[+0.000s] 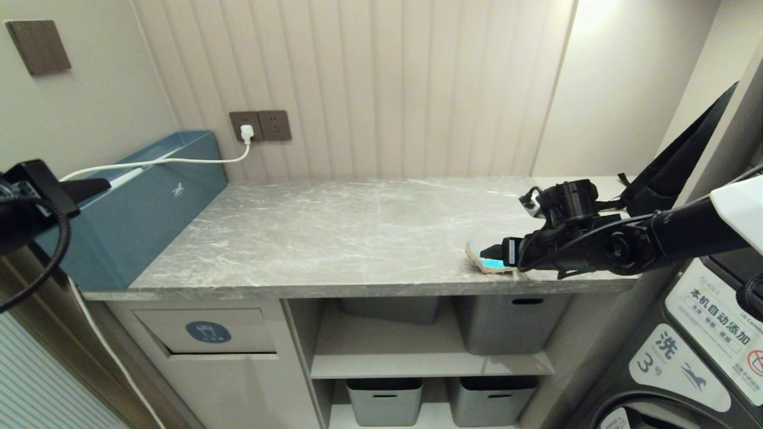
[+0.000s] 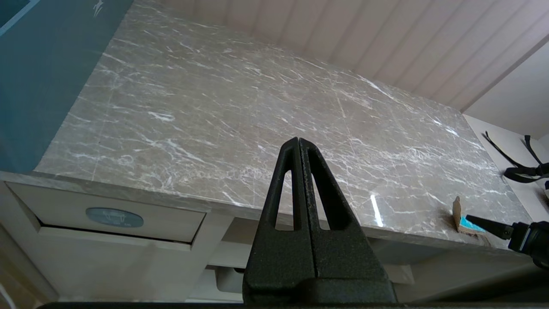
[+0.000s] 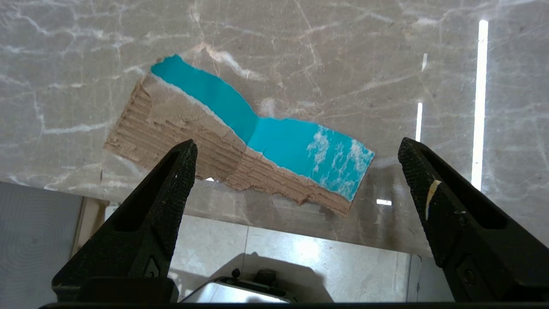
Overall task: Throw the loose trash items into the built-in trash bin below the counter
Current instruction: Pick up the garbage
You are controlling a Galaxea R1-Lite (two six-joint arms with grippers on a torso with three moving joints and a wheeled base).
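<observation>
My right gripper is next going to pick up the torn cardboard scrap by its white-scuffed blue end [image 1: 498, 265], and then it will hold the scrap out for my left gripper to take.
One torn cardboard scrap [image 1: 484, 264], brown with a cyan-blue face, lies at the front edge of the marble counter [image 1: 334, 232], toward its right end. My right gripper [image 1: 490, 251] hovers over it, open wide. In the right wrist view the scrap [image 3: 201, 124] sits just ahead of the spread fingers [image 3: 180, 171], and the gripper [image 3: 297, 143] holds nothing. The scrap [image 2: 465, 223] also shows in the left wrist view. The trash bin flap [image 1: 205, 332] with its blue oval badge is under the counter's left end, closed. My left gripper [image 2: 299, 141] is shut and empty, parked off the counter's left front.
A long teal-blue box [image 1: 143, 202] with a white cable stands at the counter's left. Grey tubs [image 1: 509, 325] fill the open shelves below. A washing machine [image 1: 685, 357] sits at the right, and black straps [image 1: 673, 173] lie on the counter's far right.
</observation>
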